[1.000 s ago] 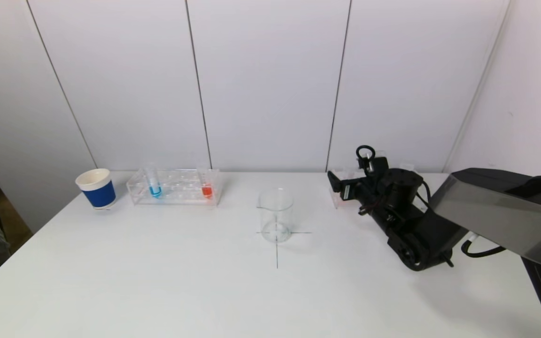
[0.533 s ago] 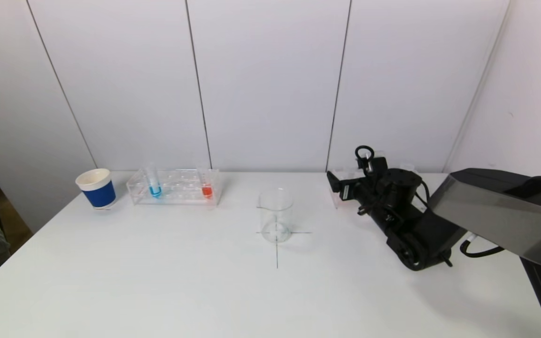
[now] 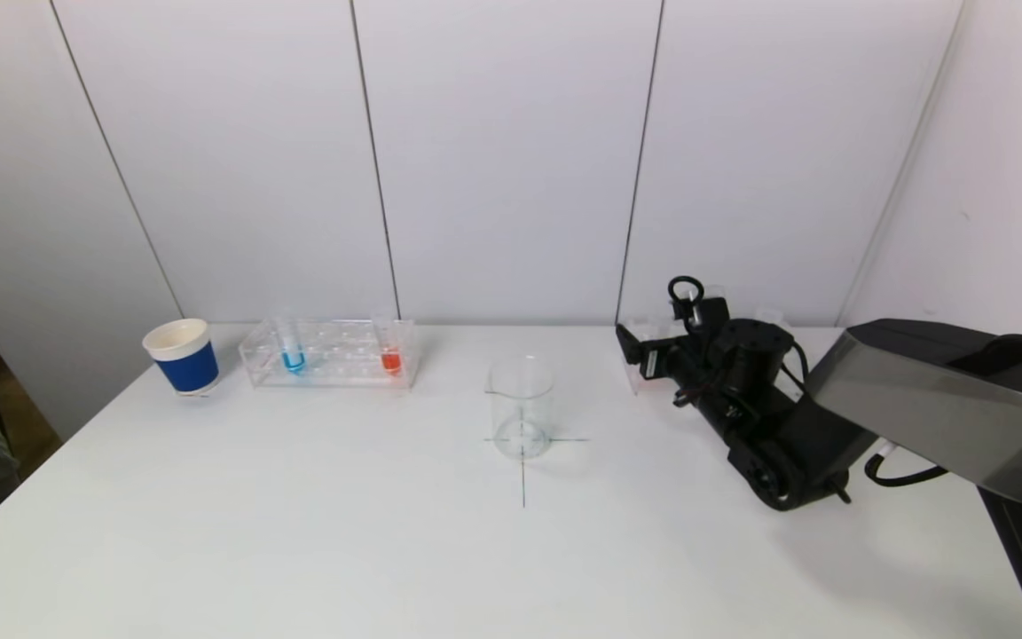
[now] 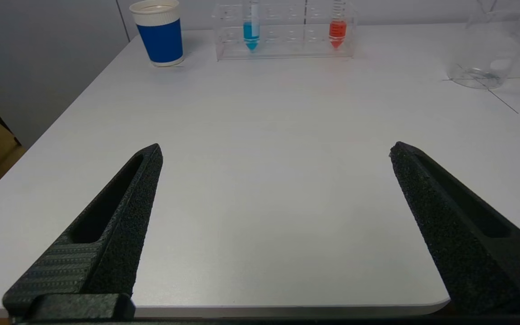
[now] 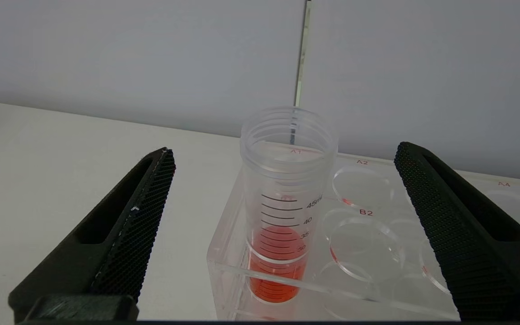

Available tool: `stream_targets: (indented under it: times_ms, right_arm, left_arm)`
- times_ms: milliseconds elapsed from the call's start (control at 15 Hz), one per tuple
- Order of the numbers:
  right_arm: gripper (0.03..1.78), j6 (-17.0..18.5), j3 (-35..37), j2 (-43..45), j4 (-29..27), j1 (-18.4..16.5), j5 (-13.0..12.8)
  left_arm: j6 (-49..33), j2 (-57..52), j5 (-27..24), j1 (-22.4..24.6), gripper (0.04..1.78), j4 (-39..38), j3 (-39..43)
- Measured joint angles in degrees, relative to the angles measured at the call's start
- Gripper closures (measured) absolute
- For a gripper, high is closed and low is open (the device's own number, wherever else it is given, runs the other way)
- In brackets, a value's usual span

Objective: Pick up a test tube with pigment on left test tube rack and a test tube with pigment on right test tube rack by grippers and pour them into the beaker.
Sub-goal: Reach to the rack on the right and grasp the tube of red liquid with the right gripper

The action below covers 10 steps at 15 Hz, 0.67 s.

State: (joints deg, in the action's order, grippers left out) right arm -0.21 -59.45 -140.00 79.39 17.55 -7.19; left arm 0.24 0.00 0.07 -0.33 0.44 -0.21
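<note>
The right gripper grabs the red-pigment tube by its upper side just under the tube's rim [image 5: 286, 192] next, since the rack closes around the tube's lower half.
The left test tube rack [image 3: 329, 353] is clear plastic and holds a blue-pigment tube [image 3: 292, 355] and a red-pigment tube [image 3: 390, 359]; the left wrist view shows the same rack [image 4: 287, 49], blue tube [image 4: 251, 34] and red tube [image 4: 337, 31] far off. An empty glass beaker [image 3: 522, 406] stands mid-table on a drawn cross. My left gripper [image 4: 274, 146] is open over the table's near edge, holding nothing. My right gripper [image 5: 285, 149] is open, its fingers either side of a red-pigment tube [image 5: 287, 203] standing in the right rack [image 5: 377, 225], not touching it. In the head view the right gripper [image 3: 644, 351] hides most of that rack.
A blue paper cup [image 3: 183, 355] with a white rim stands left of the left rack, near the table's left edge. The white wall runs close behind both racks. The other holes of the right rack that show hold no tube. The right arm's grey housing [image 3: 937, 408] fills the right side.
The right arm has moved slightly to the left. Nothing else has moved, and both grippers stay open.
</note>
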Motion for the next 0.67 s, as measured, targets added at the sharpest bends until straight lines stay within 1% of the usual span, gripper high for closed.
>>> stream_targets:
  times_ms: [333, 400, 533, 667]
  right_arm:
    - [0.04, -0.04, -0.30, -0.02, -0.12, 0.00, -0.05]
    - [0.07, -0.01, -0.35, -0.02, -0.12, 0.00, -0.05]
    - [0.18, 0.00, -0.41, -0.02, -0.22, -0.04, -0.05]
    - [0.40, 0.02, -0.57, -0.02, -0.22, -0.09, -0.41]
  left_arm:
    - [0.02, 0.00, 0.00, -0.02, 0.06, 0.00, 0.00]
    - [0.02, 0.00, 0.00, -0.02, 0.06, 0.00, 0.00]
    - [0.00, 0.00, -0.02, -0.02, 0.06, 0.00, 0.00]
    - [0.00, 0.00, 0.02, -0.02, 0.06, 0.00, 0.00]
